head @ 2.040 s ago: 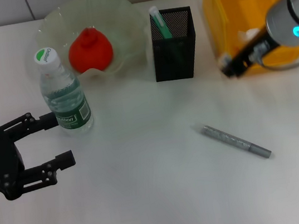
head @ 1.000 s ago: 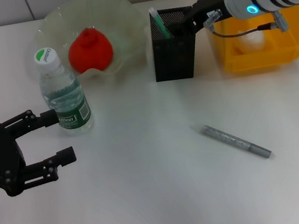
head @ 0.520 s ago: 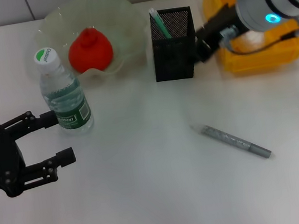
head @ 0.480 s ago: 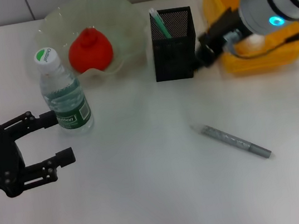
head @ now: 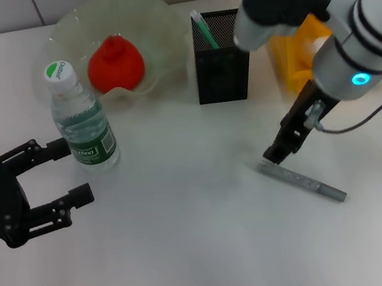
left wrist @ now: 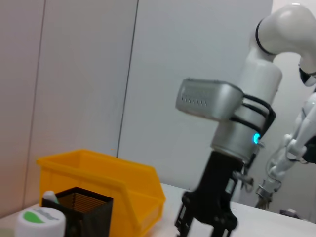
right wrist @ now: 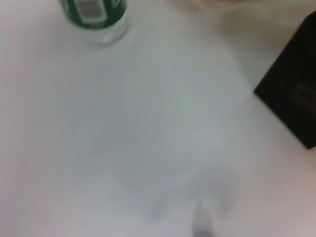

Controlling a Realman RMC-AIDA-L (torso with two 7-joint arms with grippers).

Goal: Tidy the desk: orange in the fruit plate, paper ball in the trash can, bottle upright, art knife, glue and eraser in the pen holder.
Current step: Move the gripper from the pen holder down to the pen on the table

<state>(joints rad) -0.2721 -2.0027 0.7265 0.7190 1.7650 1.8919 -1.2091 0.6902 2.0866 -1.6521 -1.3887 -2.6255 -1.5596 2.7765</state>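
The robot's right gripper isn't ready to close on the art knife's grey body (head: 302,180) yet and should move down first: in the head view its fingers are above the knife's body and stop short of it.
The grey art knife (head: 301,180) lies flat on the table right of centre. My right gripper (head: 281,151) hangs just over its far, left end, open, holding nothing; it also shows in the left wrist view (left wrist: 205,227). The bottle (head: 81,120) stands upright at the left, and my left gripper (head: 71,171) is open beside it, not touching. The orange (head: 114,64) rests in the fruit plate (head: 65,25). The pen holder (head: 220,59) holds a green-and-white stick (head: 203,30), seemingly the glue. My right arm covers most of the trash can (head: 287,53). Paper ball and eraser are hidden.
The bottle (right wrist: 94,15) and a corner of the pen holder (right wrist: 294,103) show in the right wrist view over bare white table. The left wrist view shows the trash can (left wrist: 98,177) behind the pen holder (left wrist: 81,207).
My right arm has swung away from the trash can and pen holder and come down to the table at the art knife's end. The left gripper and the bottle have not moved.
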